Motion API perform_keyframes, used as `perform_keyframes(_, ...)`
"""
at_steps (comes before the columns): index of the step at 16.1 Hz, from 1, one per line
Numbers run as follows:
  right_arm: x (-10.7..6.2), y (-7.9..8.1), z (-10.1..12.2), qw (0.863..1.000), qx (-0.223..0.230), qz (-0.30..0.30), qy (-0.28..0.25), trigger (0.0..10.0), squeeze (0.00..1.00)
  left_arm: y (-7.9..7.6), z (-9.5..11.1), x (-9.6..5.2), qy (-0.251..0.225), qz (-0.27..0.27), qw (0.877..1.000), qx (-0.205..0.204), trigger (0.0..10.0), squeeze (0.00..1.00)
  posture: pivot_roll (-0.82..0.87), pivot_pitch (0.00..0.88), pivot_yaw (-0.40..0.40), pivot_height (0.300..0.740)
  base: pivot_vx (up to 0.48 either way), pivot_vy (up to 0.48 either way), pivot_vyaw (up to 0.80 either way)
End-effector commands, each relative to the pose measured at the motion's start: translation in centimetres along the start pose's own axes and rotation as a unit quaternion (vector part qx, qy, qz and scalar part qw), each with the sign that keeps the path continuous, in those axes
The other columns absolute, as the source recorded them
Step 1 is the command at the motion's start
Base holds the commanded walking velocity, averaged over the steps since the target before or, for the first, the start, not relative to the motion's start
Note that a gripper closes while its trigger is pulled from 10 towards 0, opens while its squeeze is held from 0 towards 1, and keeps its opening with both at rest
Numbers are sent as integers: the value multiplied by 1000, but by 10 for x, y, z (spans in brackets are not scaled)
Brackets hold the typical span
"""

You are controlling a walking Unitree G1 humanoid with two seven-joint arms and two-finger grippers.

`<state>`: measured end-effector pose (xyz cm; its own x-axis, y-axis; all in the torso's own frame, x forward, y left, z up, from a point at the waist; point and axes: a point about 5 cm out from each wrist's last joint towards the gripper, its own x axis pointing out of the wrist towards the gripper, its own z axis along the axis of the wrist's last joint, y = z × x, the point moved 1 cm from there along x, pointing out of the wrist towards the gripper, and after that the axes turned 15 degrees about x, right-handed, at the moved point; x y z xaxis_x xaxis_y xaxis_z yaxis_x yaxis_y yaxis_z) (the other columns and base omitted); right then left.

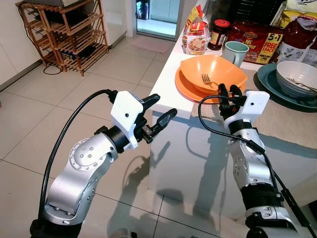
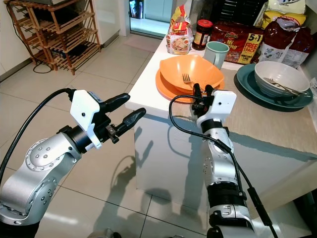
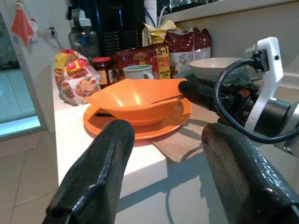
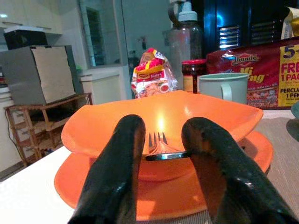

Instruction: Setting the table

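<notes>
The fork's teeth are deep inside the bowl. My right gripper will pick up the fork by its handle end (image 4: 169,156) next, up at the bowl's rim.
An orange bowl (image 1: 213,72) sits on an orange plate (image 1: 184,85) near the white counter's left front corner. A metal fork (image 1: 205,78) lies inside the bowl, tines up, its handle pointing at the front rim. My right gripper (image 1: 229,91) is at that rim, open, and in the right wrist view the end of the fork (image 4: 156,145) handle lies between its fingers (image 4: 117,163). My left gripper (image 1: 164,105) hangs open in the air beside the counter's left edge, level with the top, holding nothing; in its wrist view it (image 3: 168,130) faces the bowl (image 3: 135,100).
A tan placemat (image 1: 285,124) covers the counter in front. Behind the bowl stand a teal mug (image 1: 235,52), a jar (image 1: 219,33) and noodle packets (image 1: 195,37). A white bowl (image 1: 297,77) rests on a dark teal plate (image 1: 265,79) at right. A wooden rack (image 1: 69,34) stands across the tiled floor.
</notes>
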<state>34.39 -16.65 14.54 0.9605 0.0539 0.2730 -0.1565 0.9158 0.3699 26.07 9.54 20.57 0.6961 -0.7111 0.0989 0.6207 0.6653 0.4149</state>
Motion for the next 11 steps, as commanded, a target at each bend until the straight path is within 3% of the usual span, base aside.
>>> perform_keyframes(1,3,-4,4,1000,2,-3,-9,0,0,-1,7,0,-13,-10,1000,6,10000,0,195,25,-40,740,0,0,0)
perform_keyframes(11,4,-5,6,1000,2,-3,-12,0,0,0,8,1,-13,-11,1000,8,10000,0,194,17,-39,740,0,0,0)
